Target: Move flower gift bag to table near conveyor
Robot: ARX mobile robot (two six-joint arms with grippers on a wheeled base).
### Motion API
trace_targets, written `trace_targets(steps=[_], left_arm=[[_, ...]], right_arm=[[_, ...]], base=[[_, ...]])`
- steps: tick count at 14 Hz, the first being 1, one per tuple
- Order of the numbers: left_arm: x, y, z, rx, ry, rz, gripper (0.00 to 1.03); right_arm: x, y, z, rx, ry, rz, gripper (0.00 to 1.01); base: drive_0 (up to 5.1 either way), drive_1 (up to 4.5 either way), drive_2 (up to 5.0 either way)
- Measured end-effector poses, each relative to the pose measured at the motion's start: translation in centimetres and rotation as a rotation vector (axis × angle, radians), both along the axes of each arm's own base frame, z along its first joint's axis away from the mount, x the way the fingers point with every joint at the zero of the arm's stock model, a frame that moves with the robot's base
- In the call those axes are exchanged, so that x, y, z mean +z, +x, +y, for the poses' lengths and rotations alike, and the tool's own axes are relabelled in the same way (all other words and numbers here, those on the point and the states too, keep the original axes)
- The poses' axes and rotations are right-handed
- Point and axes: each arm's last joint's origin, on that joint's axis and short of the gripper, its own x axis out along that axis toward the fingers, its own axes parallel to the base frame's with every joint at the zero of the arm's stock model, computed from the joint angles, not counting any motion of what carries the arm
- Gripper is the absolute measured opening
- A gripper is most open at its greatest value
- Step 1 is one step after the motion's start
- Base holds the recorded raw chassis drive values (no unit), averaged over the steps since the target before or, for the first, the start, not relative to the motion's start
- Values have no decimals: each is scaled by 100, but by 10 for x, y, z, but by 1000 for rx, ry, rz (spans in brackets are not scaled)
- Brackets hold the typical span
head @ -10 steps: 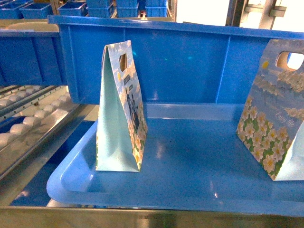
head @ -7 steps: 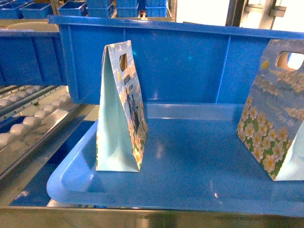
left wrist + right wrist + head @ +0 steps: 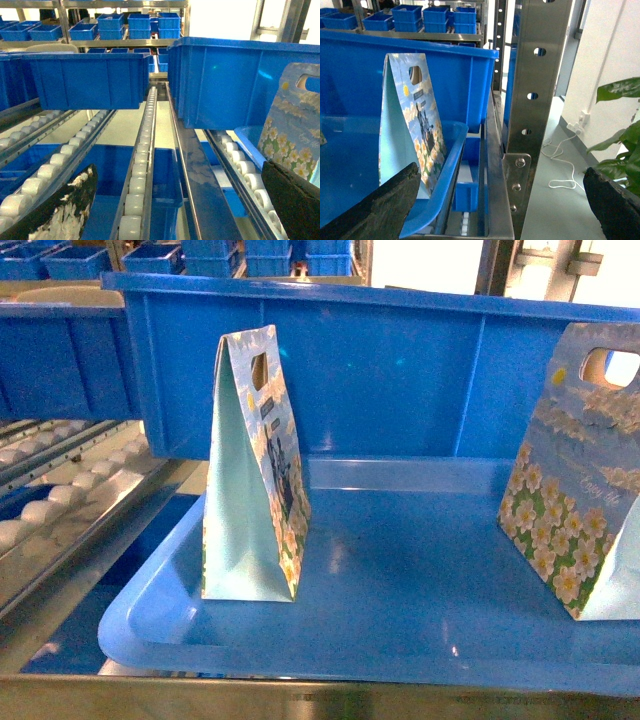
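Next, my right gripper picks up the flower gift bag [image 3: 562, 508] by its side, below the top edge [image 3: 602, 328]. Then it carries the bag to the table near the conveyor.
Two flower gift bags stand upright in a shallow blue tray [image 3: 150, 610]: one at the left [image 3: 255, 470], one at the right edge [image 3: 575, 490]. Neither gripper shows in the head view. My left gripper [image 3: 175, 210] is open and empty above the conveyor rollers [image 3: 141, 165], with a bag [image 3: 292, 125] to its right. My right gripper [image 3: 497, 210] is open and empty, straddling the tray's right rim [image 3: 445, 165] and a steel post [image 3: 535, 90]. The right-hand bag [image 3: 412, 115] stands just beyond its left finger [image 3: 380, 205]. The table is out of view.
A deep blue bin [image 3: 400, 370] stands right behind the tray, and another [image 3: 85, 80] sits on the left lanes. Roller lanes [image 3: 70, 490] run along the left. Right of the post are a floor with a white cable [image 3: 560, 175] and a green plant [image 3: 625, 130].
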Motion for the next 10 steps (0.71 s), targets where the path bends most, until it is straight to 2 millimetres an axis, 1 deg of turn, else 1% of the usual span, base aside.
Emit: trace_targets(steps=[2, 3, 5, 6, 7, 8, 9, 10], left_arm=[[4, 1, 2, 0, 0, -34, 98], [7, 7, 6, -8, 5, -54, 98], [15, 29, 9, -82, 13, -79, 98], [26, 41, 8, -122, 13, -97, 98], [43, 58, 6, -153, 16, -132, 98], [55, 78, -1, -200, -1, -132, 98], [57, 91, -10, -236, -10, -95, 98], [55, 96, -19, -266, -16, -57, 98]], right_arm=[[3, 2, 0, 16, 0, -26, 98], [6, 11, 3, 53, 0, -38, 98], [5, 28, 7, 95, -1, -21, 98], [7, 36, 9, 109, -2, -10, 98], [14, 45, 13, 127, -7, -23, 98], [24, 56, 18, 149, -10, -47, 98], [31, 66, 25, 164, -13, -38, 98], [34, 70, 27, 155, -16, -33, 98]], base=[[0, 0, 0], [0, 0, 0], [0, 0, 0], [0, 0, 0], [0, 0, 0], [0, 0, 0], [0, 0, 0], [0, 0, 0]])
